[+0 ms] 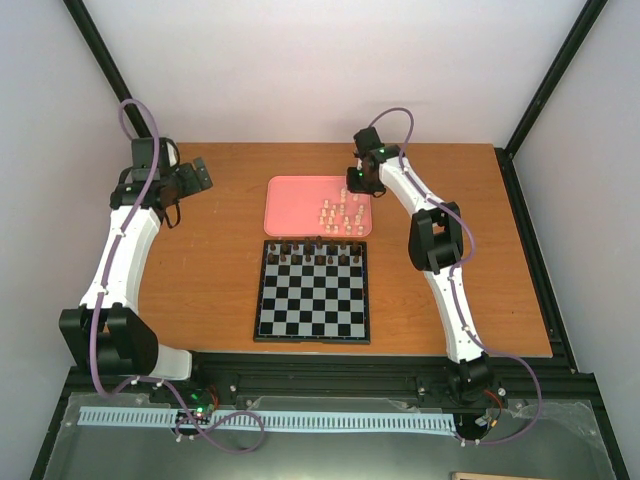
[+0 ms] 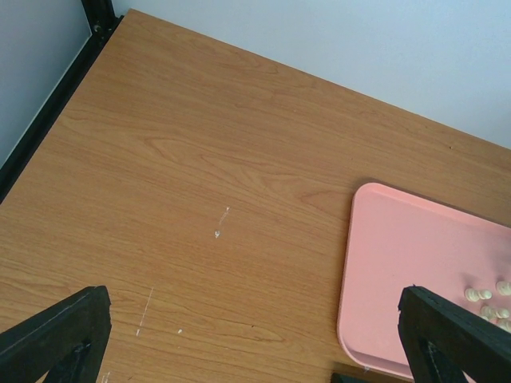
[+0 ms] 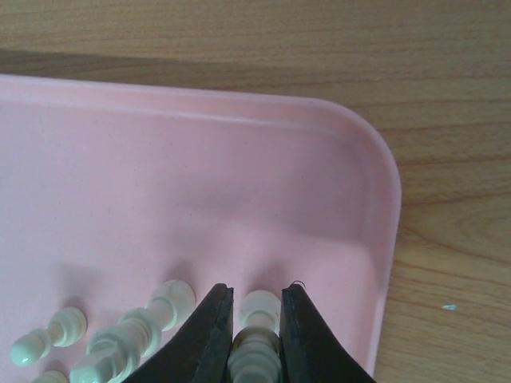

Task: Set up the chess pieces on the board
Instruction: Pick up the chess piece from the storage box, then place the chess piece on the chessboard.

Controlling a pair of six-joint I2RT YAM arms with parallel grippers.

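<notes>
The right gripper has both fingers pinching the cream piece [image 3: 257,338], so the piece would come out of the pink tray if the robot lifted that gripper now.
The black-and-white board [image 1: 313,300] lies in the middle of the table, with dark pieces [image 1: 315,252] lined along its far rows. Cream chess pieces [image 1: 338,212] lie and stand in the right part of the pink tray [image 1: 295,205] behind it. My right gripper [image 1: 357,186] is down in the tray's far right corner. In the right wrist view its fingertips [image 3: 256,292] press both sides of one upright cream piece [image 3: 257,351], and other cream pieces [image 3: 128,335] lie to the left. My left gripper [image 1: 196,176] hangs open over bare wood left of the tray, holding nothing [image 2: 255,351].
The tray's raised rim [image 3: 375,207] curves close to the right of the gripped piece. In the left wrist view the tray [image 2: 407,255] with a few cream pieces [image 2: 485,297] sits at the right. Black frame posts stand at the table's back corners.
</notes>
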